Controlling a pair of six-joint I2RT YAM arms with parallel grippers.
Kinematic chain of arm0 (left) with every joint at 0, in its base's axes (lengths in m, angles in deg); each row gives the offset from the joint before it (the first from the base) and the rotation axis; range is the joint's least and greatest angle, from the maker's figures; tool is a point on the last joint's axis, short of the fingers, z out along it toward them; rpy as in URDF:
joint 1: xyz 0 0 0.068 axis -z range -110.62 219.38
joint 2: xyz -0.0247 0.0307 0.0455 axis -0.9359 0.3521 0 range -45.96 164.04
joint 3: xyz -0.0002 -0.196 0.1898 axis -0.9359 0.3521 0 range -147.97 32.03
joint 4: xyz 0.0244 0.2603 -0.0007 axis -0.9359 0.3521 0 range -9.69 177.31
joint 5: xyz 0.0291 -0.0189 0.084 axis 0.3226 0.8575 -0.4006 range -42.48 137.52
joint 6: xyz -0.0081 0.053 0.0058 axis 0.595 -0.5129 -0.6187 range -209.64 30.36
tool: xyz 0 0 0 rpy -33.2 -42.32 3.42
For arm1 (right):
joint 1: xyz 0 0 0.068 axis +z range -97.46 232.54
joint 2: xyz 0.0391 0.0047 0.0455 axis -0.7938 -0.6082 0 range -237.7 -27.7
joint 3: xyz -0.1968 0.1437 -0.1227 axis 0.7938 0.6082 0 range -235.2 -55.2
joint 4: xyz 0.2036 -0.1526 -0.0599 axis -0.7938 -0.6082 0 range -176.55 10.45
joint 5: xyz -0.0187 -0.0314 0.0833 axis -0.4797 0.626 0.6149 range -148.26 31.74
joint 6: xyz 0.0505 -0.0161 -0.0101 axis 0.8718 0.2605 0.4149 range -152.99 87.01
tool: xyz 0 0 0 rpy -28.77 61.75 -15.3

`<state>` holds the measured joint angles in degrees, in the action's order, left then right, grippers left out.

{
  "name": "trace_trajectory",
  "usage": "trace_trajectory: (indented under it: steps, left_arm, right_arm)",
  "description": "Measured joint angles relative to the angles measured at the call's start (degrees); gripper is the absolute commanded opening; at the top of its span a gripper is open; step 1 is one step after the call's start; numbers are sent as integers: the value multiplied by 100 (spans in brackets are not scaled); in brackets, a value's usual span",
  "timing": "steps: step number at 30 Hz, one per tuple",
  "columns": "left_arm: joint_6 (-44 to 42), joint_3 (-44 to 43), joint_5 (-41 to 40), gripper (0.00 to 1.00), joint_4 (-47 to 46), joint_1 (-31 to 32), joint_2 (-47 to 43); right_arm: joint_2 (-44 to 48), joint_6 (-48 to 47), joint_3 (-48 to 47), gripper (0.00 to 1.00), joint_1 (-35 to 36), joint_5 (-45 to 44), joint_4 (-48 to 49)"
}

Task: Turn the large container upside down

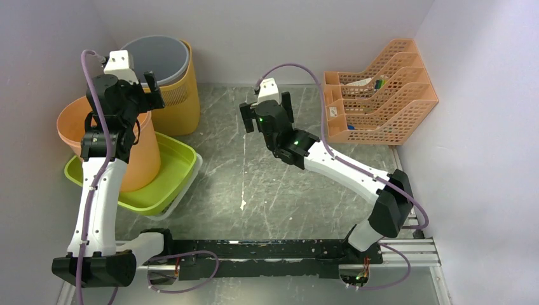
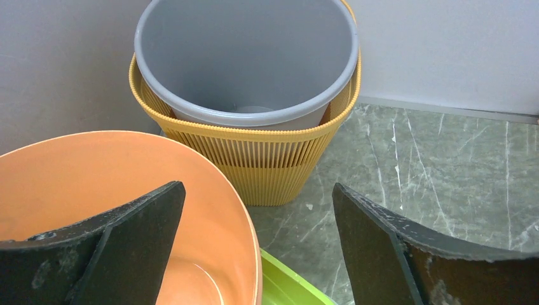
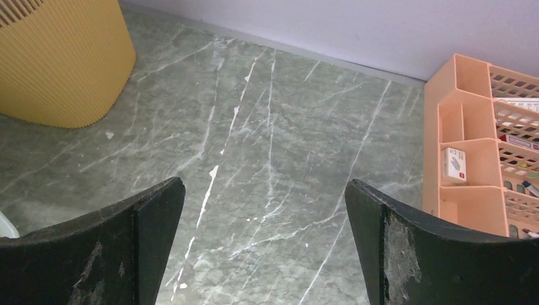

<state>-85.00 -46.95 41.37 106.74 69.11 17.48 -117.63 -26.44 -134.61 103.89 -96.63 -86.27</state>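
My left gripper picks up the orange bucket (image 1: pixel 143 159) by the right side of its rim (image 1: pixel 144 113) next, one finger inside, to move it from tray to table for turning.
The large container, an orange bucket (image 1: pixel 143 159), stands upright with its mouth up inside a lime-green tray (image 1: pixel 181 159) at the left of the table. My left gripper (image 1: pixel 143 95) hovers open over the bucket's right rim. In the left wrist view the orange bucket (image 2: pixel 114 184) fills the lower left. The left gripper (image 2: pixel 258 185) straddles the rim there, one finger over the inside and the other beyond it, touching nothing. My right gripper (image 1: pixel 267 113) hangs open over the bare table middle, and in its own view the right gripper (image 3: pixel 264 183) holds nothing.
A grey bin (image 1: pixel 156 60) sits nested in a ribbed yellow basket (image 1: pixel 181 101) at the back left, just behind the bucket. An orange file organiser (image 1: pixel 381 95) with small items stands at the back right. Walls close in on the left, back and right.
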Motion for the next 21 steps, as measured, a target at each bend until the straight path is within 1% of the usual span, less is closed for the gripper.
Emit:
trace_trajectory:
  steps: [4, 8, 12, 16, 21]
  left_arm:
    - [-17, 0, 0, 98, 13, 0, 0]
    - [-17, 0, 2, 95, 48, 0, 0]
    - [-50, -2, 0, 94, 142, 0, 24]
    - [-85, -103, -7, 90, 424, 0, 157]
    - [-48, -411, -129, 89, 946, 0, 317]
  right_arm:
    - [13, -155, 22, 100, 0, 52, 20]
    - [109, -400, 120, 100, 0, 179, 4]
    - [136, -522, 118, 100, -9, 96, -20]
    - [136, -555, 118, 100, -59, -11, -111]
    - [142, -544, 251, 100, -146, -105, -92]
